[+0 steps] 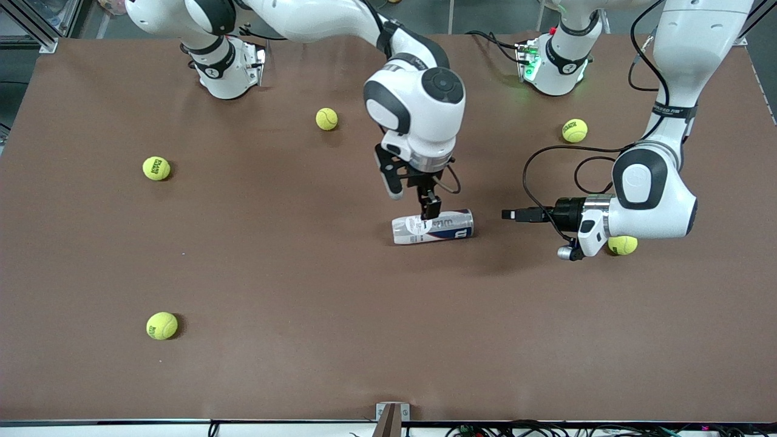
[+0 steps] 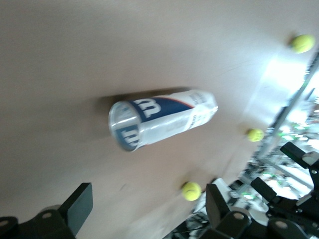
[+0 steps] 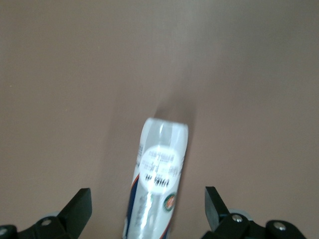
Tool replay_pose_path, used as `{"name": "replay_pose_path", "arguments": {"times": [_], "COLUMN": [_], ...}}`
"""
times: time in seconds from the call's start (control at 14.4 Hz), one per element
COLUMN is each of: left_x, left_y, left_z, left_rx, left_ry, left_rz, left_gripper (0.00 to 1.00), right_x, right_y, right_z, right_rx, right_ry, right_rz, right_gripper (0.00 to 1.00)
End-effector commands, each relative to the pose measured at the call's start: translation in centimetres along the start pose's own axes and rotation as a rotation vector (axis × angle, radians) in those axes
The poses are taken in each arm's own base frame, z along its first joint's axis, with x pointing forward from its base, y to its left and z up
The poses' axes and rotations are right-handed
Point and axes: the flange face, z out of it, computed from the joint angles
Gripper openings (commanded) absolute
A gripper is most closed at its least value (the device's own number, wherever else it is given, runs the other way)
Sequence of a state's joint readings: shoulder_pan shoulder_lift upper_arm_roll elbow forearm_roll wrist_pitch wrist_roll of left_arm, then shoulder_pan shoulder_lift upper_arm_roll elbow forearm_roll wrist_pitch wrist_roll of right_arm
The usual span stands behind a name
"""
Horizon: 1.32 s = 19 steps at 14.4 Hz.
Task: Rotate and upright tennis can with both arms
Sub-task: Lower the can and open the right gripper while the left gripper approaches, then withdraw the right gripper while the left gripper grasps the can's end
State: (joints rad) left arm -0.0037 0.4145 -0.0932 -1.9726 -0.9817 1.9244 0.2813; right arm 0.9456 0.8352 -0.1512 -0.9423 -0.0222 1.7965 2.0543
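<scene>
My left gripper should next turn the tennis can upright, so it needs to grab the can by its open rim (image 1: 471, 223), beside the navy label (image 1: 450, 233).
The tennis can (image 1: 432, 226) lies on its side near the middle of the brown table, its navy-and-white label with the "W" logo showing. My right gripper (image 1: 413, 199) hangs just over the can's end toward the right arm's side, open, with the can (image 3: 158, 179) between its spread fingers (image 3: 79, 206) and not gripped. My left gripper (image 1: 507, 214) is held level and low beside the can's other end, a short gap away, open and empty. The left wrist view shows the can (image 2: 162, 118) slantwise, its long side and one end in view, ahead of the open left gripper (image 2: 148, 209).
Several yellow-green tennis balls lie scattered on the table: one (image 1: 622, 244) under the left arm's wrist, one (image 1: 574, 130) near the left base, one (image 1: 326, 119) near the right arm, two (image 1: 156, 168) (image 1: 161, 325) toward the right arm's end.
</scene>
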Motion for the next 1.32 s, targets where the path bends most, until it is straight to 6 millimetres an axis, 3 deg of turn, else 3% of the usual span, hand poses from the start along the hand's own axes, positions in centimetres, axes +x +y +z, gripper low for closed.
{"name": "replay_pose_path", "arguments": {"times": [0.0, 0.21, 0.35, 0.49, 0.84, 1.04, 1.25], "left_x": [-0.7, -1.1, -0.7, -0.4, 0.2, 0.8, 1.4], "left_y": [-2.8, -5.6, -6.7, -7.8, -8.6, -7.2, -5.4], "left_z": [2.1, 4.0, 5.3, 6.4, 9.8, 11.7, 14.1], "left_rx": [-0.147, -0.261, -0.307, -0.341, -0.418, -0.428, -0.447], "left_ry": [0.060, 0.103, 0.124, 0.147, 0.197, 0.225, 0.247], "left_rz": [0.023, 0.040, 0.033, 0.056, 0.082, 0.078, 0.074], "left_gripper": [1.00, 1.00, 1.00, 1.00, 1.00, 1.00, 1.00], "right_x": [7.8, 18.6, 27.2, 34.4, 49.1, 57.1, 61.5], "right_y": [-1.2, -1.8, -1.1, -0.3, 2.1, 4.5, 6.0], "right_z": [-4.4, -6.1, -6.2, -5.9, -4.9, -4.5, -4.3], "right_rx": [-0.067, -0.126, -0.135, -0.134, -0.122, -0.110, -0.154], "right_ry": [-0.058, -0.122, -0.171, -0.204, -0.259, -0.275, -0.234], "right_rz": [-0.155, -0.333, -0.481, -0.631, -0.936, -1.063, -1.136], "right_gripper": [1.00, 1.00, 1.00, 1.00, 1.00, 1.00, 1.00]}}
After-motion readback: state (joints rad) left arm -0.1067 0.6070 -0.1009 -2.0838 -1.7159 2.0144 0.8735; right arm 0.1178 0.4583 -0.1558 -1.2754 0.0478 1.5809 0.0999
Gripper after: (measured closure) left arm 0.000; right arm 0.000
